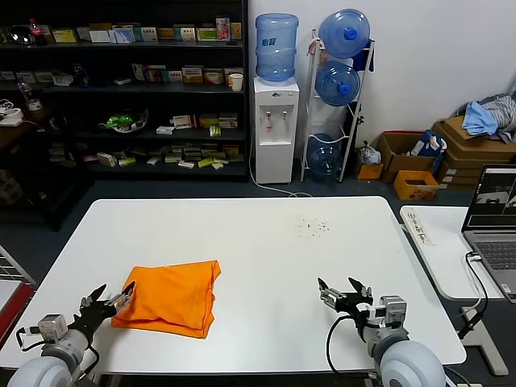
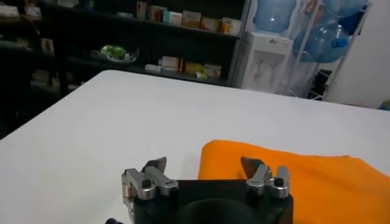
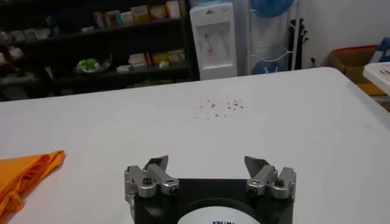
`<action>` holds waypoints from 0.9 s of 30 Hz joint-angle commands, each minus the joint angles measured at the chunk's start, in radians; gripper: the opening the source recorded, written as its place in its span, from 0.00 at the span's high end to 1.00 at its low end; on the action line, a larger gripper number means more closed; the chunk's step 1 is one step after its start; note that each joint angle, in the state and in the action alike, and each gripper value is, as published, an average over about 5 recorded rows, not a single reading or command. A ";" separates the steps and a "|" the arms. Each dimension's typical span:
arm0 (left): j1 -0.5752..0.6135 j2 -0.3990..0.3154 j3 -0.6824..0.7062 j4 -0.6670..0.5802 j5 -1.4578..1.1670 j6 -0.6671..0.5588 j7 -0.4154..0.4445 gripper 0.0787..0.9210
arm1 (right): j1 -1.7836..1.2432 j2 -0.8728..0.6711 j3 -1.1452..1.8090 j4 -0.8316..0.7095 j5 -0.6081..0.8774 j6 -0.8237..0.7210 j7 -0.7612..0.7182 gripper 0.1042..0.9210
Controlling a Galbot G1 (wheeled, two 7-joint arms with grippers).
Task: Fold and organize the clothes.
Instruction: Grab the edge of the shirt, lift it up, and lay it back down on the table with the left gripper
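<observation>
I will organize the folded orange T-shirt, so next I will grab it by its short side edge [image 2: 203, 164] with my left gripper.
The orange T-shirt [image 1: 171, 297] lies folded into a rough rectangle on the white table [image 1: 266, 242], front left; no lettering shows. My left gripper [image 1: 111, 301] is open and empty just at the shirt's left edge, near its back left corner, low over the table; in the left wrist view its jaws [image 2: 204, 165] stand wide apart, one finger over the shirt's edge [image 2: 304, 176]. My right gripper [image 1: 343, 289] is open and empty over bare table at the front right, well away from the shirt; the right wrist view shows it [image 3: 207, 162] with the shirt [image 3: 24, 173] far off to the side.
Dark specks [image 1: 313, 227] mark the table's far right part. A side table with a laptop [image 1: 493, 218] stands to the right. Shelves [image 1: 121, 89], a water dispenser [image 1: 276, 113] and cardboard boxes [image 1: 463, 141] stand beyond the table.
</observation>
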 commanded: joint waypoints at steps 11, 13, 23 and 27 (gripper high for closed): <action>-0.014 -0.004 0.025 0.038 0.016 0.001 0.010 0.12 | -0.001 -0.006 0.008 0.003 0.000 0.031 -0.012 0.12; -0.016 -0.006 0.027 0.044 0.024 0.000 0.010 0.14 | -0.002 -0.006 0.008 0.004 0.001 0.030 -0.011 0.12; -0.027 -0.017 0.039 0.063 0.032 -0.002 0.011 0.47 | -0.006 -0.010 0.010 0.013 0.003 0.028 -0.006 0.12; -0.026 -0.020 0.042 0.059 0.030 -0.001 0.011 0.60 | -0.006 -0.010 0.011 0.014 0.004 0.027 -0.005 0.12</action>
